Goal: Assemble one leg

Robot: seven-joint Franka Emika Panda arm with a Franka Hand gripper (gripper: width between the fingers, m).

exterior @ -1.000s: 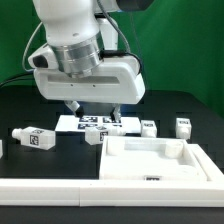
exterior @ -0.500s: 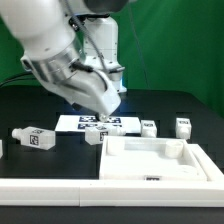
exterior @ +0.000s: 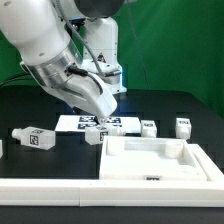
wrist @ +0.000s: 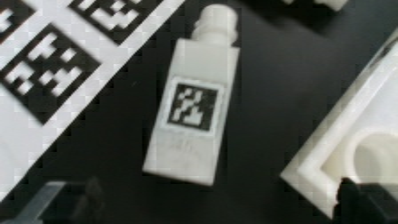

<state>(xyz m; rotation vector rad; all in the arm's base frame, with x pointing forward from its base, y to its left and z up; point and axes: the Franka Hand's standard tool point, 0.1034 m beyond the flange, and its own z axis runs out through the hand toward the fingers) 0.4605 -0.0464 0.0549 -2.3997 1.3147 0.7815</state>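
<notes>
My gripper grabs the leg by its wide plain end [wrist: 182, 167] next, since this leaves the narrow peg free to go into the white panel.
Several white legs with tags lie on the black table. One leg [exterior: 95, 137] lies between the marker board [exterior: 85, 123] and the large white panel [exterior: 155, 160]. It fills the wrist view [wrist: 196, 105], lying flat with its peg end away from the fingers. My gripper [exterior: 103, 113] hangs tilted above the marker board, just above that leg. It is open and empty [wrist: 214, 205], and its dark fingertips [wrist: 365, 198] stand wide apart, clear of the leg. Other legs lie at the exterior view's left [exterior: 32, 138] and right [exterior: 148, 128], [exterior: 183, 126].
The panel's corner [wrist: 356, 150] lies close beside the leg in the wrist view. The marker board [wrist: 63, 60] lies on its other side. A long white bar [exterior: 60, 190] runs along the table's front edge.
The hand has turned from pointing straight down to a tilted pose and shifted toward the exterior view's left. In the last half second it has sunk slightly. No part has moved.
</notes>
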